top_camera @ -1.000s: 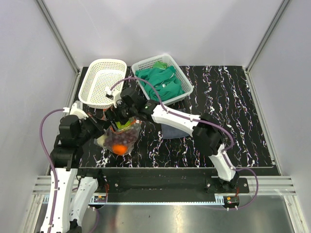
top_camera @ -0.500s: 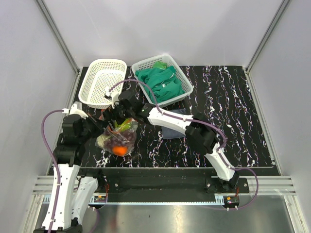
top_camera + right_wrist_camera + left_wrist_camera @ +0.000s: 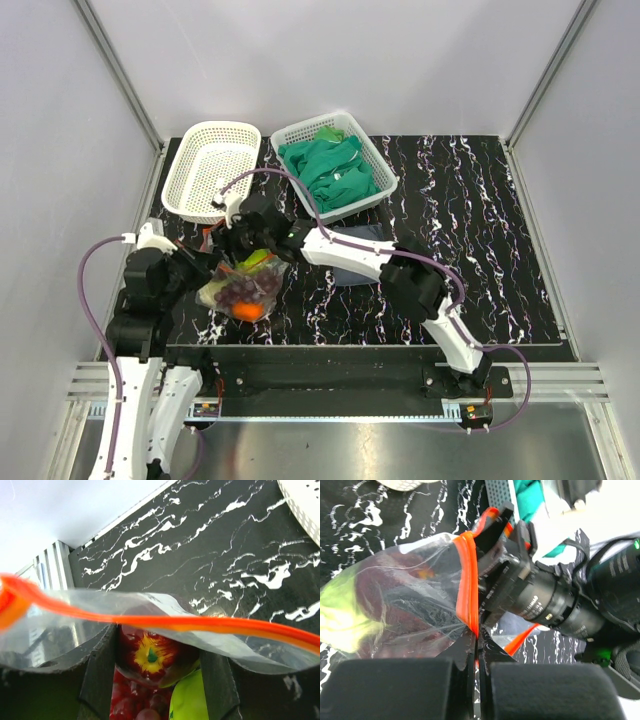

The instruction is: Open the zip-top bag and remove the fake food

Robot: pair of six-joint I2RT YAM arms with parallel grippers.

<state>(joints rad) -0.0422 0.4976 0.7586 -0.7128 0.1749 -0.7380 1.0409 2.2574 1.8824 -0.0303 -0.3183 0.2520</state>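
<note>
The dark red apple (image 3: 150, 655) would come up out of the bag's opening if I lifted my right gripper now, as both fingers meet its sides.
The clear zip-top bag (image 3: 243, 288) rests on the table's left front and holds an orange, dark grapes, a green fruit and a dark red apple. My left gripper (image 3: 207, 272) is shut on the bag's orange-red zip strip (image 3: 467, 585), pinching it at the strip's end (image 3: 476, 636). My right gripper (image 3: 246, 244) is at the bag's mouth. In the right wrist view its jaws (image 3: 159, 641) are closed on either side of the dark red apple (image 3: 150, 655), touching it, and the strip (image 3: 210, 625) runs across above them. A green fruit (image 3: 190, 700) and grapes (image 3: 132, 705) lie just beyond.
An empty white basket (image 3: 200, 135) stands at the back left. A second white basket (image 3: 375, 152) holding green cloths is beside it. A dark grey-blue cloth (image 3: 350, 272) lies under my right arm. Black marbled table.
The bag and my left gripper have barely moved. The right arm has stretched further left, staying at the bag's mouth.
</note>
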